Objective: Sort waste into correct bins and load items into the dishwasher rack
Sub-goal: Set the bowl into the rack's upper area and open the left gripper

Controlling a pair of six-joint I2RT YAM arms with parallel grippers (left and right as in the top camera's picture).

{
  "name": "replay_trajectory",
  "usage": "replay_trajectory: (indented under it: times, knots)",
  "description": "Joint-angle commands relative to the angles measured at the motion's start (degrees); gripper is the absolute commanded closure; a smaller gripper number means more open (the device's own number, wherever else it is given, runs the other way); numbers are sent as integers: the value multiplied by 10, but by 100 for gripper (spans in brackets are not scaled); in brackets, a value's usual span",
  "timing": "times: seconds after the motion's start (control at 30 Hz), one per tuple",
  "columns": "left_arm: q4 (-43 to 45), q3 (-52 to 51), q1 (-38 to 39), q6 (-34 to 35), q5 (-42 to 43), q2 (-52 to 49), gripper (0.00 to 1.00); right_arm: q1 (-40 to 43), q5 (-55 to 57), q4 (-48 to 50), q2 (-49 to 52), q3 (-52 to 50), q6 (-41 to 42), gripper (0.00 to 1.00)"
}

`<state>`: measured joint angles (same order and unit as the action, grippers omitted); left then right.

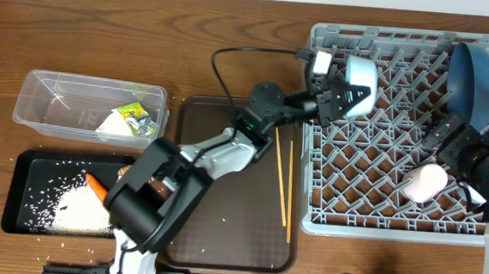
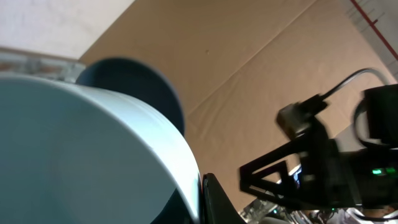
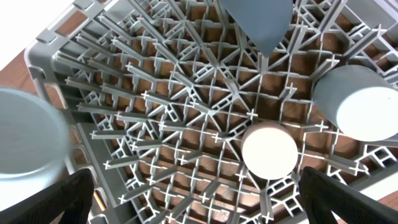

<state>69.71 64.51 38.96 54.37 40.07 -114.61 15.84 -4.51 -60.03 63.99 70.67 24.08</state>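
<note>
The light-blue bowl (image 1: 364, 74) hangs above the rack's tray side (image 1: 307, 150), so it is too early to release. My left gripper should lower it about 7 cm toward that side first.
My left gripper (image 1: 349, 92) reaches over the grey dishwasher rack's (image 1: 376, 226) left part, shut on the rim of the light-blue cup (image 1: 361, 76). In the left wrist view the cup (image 2: 87, 155) fills the left side, with one dark finger (image 2: 217, 204) against its rim. The blue plate (image 1: 475, 77) stands upright at the rack's far right. A pinkish-white cup (image 1: 423, 181) rests upturned on the lattice (image 3: 155, 112), seen as a white disc (image 3: 268, 151) ahead of my open right gripper (image 3: 199, 199). Chopsticks (image 1: 285, 179) lie on the brown tray.
A clear tub (image 1: 57, 98) holds a yellow-green wrapper (image 1: 132, 110), paper and foil. The black tray (image 1: 25, 186) holds rice and an orange carrot (image 1: 96, 184). The brown serving tray (image 1: 229, 231) lies left of the rack. A pale round upturned vessel (image 3: 367, 102) sits by the right gripper.
</note>
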Motion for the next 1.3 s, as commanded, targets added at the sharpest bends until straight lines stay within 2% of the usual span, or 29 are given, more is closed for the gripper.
replay_trajectory:
  times: [0.0, 0.17, 0.33, 0.43, 0.53, 0.6, 0.73, 0.87, 1.0, 1.07, 1.27]
  knots:
    - [7, 18, 8, 22, -7, -32, 94, 4, 0, -5, -6, 7, -6, 1]
    - [37, 18, 8, 57, -7, -72, 94, 4, 0, -13, -6, 7, -6, 1]
    - [40, 18, 5, 62, 0, -89, 92, 4, 0, -19, -6, 7, -6, 1]
    - [39, 18, 0, 64, 12, -89, 76, 4, 2, -23, -6, 7, -6, 1]
    - [34, 18, -11, 64, 37, -89, 68, 4, 2, -24, -6, 7, -6, 1]
    - [24, 17, -22, 64, 61, -89, 58, 4, 2, -24, -6, 7, -6, 1]
    - [2, 17, -50, 64, 113, -89, 47, 4, 2, -26, -6, 7, -6, 1]
    - [-20, 17, -82, 64, 153, -89, 43, 4, 2, -26, -6, 7, -6, 1]
    - [-20, 17, -111, 64, 177, -89, 23, 4, 2, -26, -6, 7, -6, 1]
    - [-21, 17, -124, 63, 184, -89, 0, 4, 2, -26, -6, 7, -6, 1]
    - [-53, 17, -169, 64, 231, -88, 2, 4, 2, -26, -6, 7, -6, 1]
